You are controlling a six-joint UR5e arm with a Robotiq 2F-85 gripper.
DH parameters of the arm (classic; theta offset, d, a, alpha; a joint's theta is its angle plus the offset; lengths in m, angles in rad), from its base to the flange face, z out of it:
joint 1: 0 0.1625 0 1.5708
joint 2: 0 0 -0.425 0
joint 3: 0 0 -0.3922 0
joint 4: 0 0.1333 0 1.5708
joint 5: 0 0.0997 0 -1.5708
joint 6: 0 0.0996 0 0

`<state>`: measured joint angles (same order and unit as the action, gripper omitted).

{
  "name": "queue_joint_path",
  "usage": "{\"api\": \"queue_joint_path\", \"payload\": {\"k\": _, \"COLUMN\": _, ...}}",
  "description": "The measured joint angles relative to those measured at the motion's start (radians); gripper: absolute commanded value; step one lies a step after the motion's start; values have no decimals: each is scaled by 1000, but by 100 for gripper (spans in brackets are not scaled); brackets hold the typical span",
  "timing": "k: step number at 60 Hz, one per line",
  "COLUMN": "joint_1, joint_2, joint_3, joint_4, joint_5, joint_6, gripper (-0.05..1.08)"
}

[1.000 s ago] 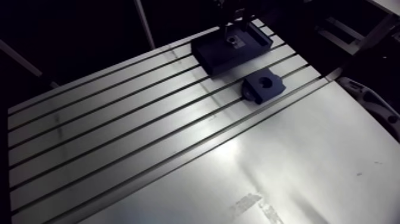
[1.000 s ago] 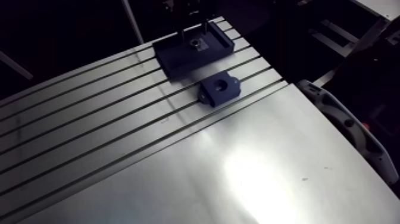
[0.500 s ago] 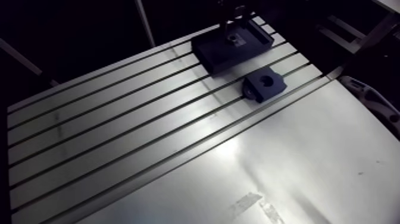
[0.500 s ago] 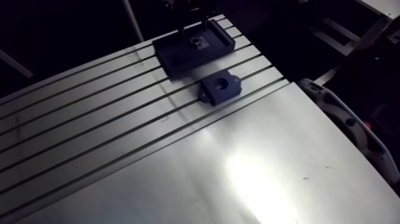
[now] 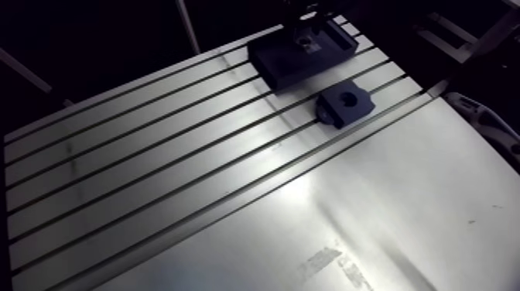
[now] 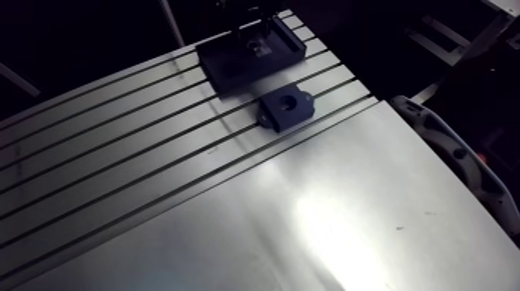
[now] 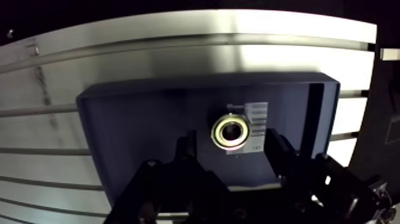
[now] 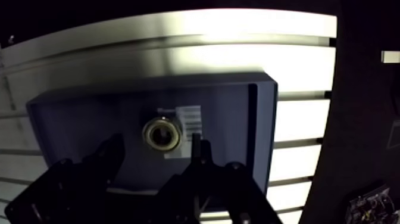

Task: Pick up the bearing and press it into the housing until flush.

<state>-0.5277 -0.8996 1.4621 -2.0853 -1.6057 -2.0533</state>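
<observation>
The robot's gripper will press the bearing into the housing's hole, so it will next grab the bearing by its outer ring (image 7: 216,136).
A metal ring bearing (image 7: 231,131) lies flat beside a white label in a dark blue tray (image 7: 137,131) at the far end of the slotted table (image 5: 193,155). In the wrist view my gripper (image 7: 232,148) hovers over the tray, open. Its two dark fingers (image 7: 187,150) stand on either side of the bearing, which sits just ahead of the gap, untouched. The dark blue housing (image 5: 344,103), a block with a round bore facing up, rests on the table a short way in front of the tray. In the arm view the gripper (image 5: 307,23) comes down onto the tray.
A smooth metal plate (image 5: 371,217) covers the near part of the table, with a scuffed patch low down. A grey curved object (image 6: 456,155) lies off the table's right edge. The tray has raised walls around it.
The arm view has shifted slightly, so the camera moved. The gripper stays over the tray and looks a little lower over the bearing; tray and housing have not moved.
</observation>
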Motion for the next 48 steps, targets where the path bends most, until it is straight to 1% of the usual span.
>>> {"api": "queue_joint_path", "payload": {"k": 48, "joint_1": 0, "joint_2": 16, "joint_3": -10, "joint_4": -2, "joint_5": 0, "joint_6": 0, "gripper": 35}}
